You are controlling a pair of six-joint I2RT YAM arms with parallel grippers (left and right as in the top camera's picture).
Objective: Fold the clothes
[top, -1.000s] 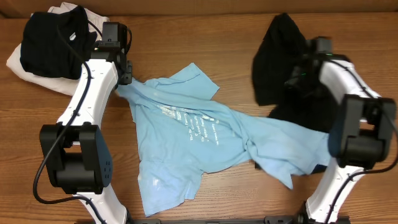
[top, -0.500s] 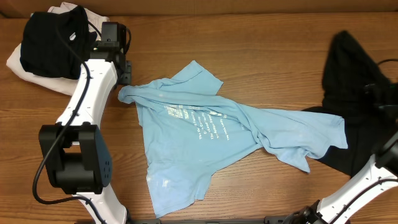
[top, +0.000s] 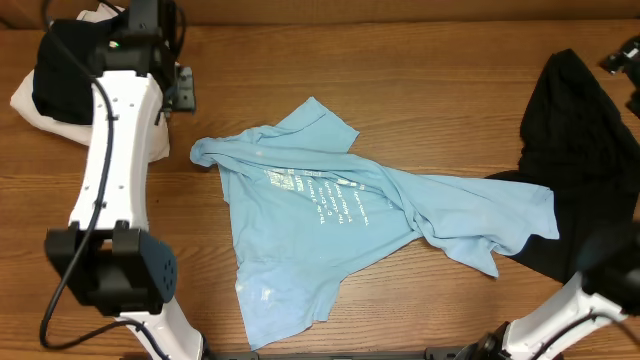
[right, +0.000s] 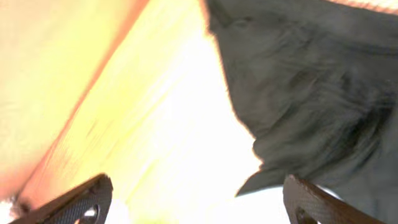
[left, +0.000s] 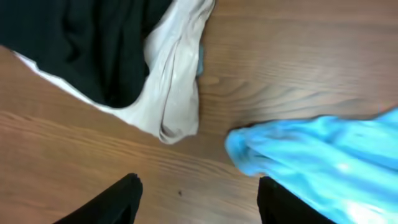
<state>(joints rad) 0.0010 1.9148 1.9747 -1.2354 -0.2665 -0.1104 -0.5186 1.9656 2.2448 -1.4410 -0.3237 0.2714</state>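
My right gripper grabs its loose near-side corner beside the black garment next, to spread the light blue T-shirt for folding.
The light blue T-shirt lies crumpled and spread across the middle of the table, lettering up. Its left corner shows in the left wrist view. My left gripper is open and empty above bare wood, between the shirt's corner and the folded black and beige pieces. The beige piece and the black piece lie just beyond its fingers. The large black garment lies heaped at the right. My right gripper is open and empty at the far right corner, the black garment in front of it.
The wooden table runs bare along the far side. The left arm stretches along the left side. The right arm's base link stands at the front right beside the black garment. The right wrist view is overexposed.
My left gripper has let go of the T-shirt's left corner and risen almost straight up. My right gripper carried the black garment to the right, dropped it and moved to the far right corner.
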